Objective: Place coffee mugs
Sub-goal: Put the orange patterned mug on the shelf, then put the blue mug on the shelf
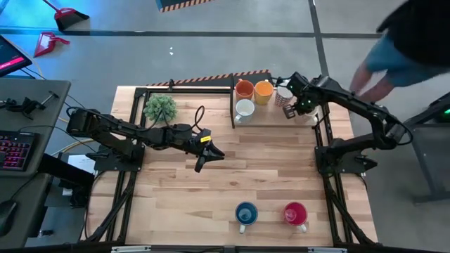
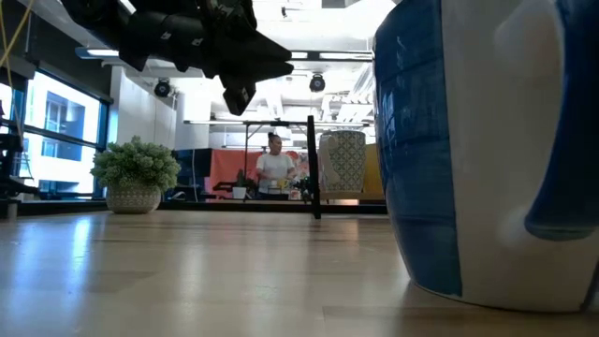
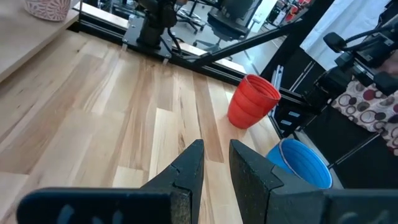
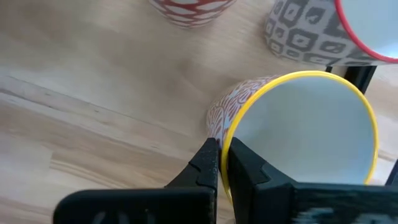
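The yellow-rimmed mug's lower side [image 4: 219, 116] reaches the shelf wood next to the standing grey-patterned mug, so the robot's right gripper needs to let go of the yellow-rimmed mug.
My right gripper [image 4: 224, 155] is shut on a yellow-rimmed, orange-patterned mug [image 4: 298, 137] at the table's far right [image 1: 292, 105], beside a dark rack [image 1: 233, 105]. Two orange mugs [image 1: 244, 88] [image 1: 263, 90], a white mug [image 1: 244, 108] and a patterned mug [image 1: 284, 94] stand on their bases there. A blue mug [image 1: 246, 213] and a red mug [image 1: 295, 213] stand near the front edge. My left gripper [image 1: 204, 151] hangs over the table's middle, slightly open and empty [image 3: 216, 158]. My right gripper pinches the mug's yellow rim [image 4: 225, 146], one finger outside the wall and one inside the hollow. The mug is upright, its mouth turned toward the wrist camera. Whether its base touches the wood, I cannot tell.
A small green potted plant [image 1: 160, 107] stands at the far left of the table. A red-patterned mug [image 4: 186, 9] and a grey-patterned mug [image 4: 311, 31] stand close to the held one. A person [image 1: 394, 49] is beyond the far right corner. Bare wood lies across the table's middle.
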Controlling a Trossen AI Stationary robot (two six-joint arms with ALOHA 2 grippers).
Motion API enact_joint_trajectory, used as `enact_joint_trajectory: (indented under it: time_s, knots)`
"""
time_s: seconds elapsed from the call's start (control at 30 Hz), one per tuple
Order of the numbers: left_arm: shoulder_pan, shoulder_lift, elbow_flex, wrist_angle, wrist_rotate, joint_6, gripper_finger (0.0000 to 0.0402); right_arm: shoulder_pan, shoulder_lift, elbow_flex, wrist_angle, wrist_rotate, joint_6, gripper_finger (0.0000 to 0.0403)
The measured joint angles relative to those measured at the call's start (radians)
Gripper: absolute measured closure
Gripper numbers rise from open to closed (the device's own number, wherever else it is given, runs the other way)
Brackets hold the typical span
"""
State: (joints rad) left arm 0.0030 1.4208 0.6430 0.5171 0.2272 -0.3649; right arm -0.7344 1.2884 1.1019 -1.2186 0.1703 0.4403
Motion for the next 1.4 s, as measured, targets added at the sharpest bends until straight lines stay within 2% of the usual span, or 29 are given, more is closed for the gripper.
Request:
enact_joint_trajectory:
  time_s: [0.8,0.9,1.2,1.4]
  knots:
    - [0.017,0.000,0.000,0.003,-0.001,0.000,0.0337,-0.025,0.000,0.000,0.003,-0.025,-0.023,0.0401]
    - [0.017,0.000,0.000,0.003,-0.001,-0.001,0.0337,-0.025,0.000,0.000,0.004,-0.025,-0.023,0.0385]
    - [0.017,0.000,0.000,0.003,-0.002,-0.001,0.0337,-0.025,0.000,0.004,0.017,-0.006,-0.014,0.0294]
    - [0.017,0.000,0.000,0.003,-0.002,-0.002,0.0337,-0.024,0.000,0.127,-0.019,-0.071,-0.019,0.0275]
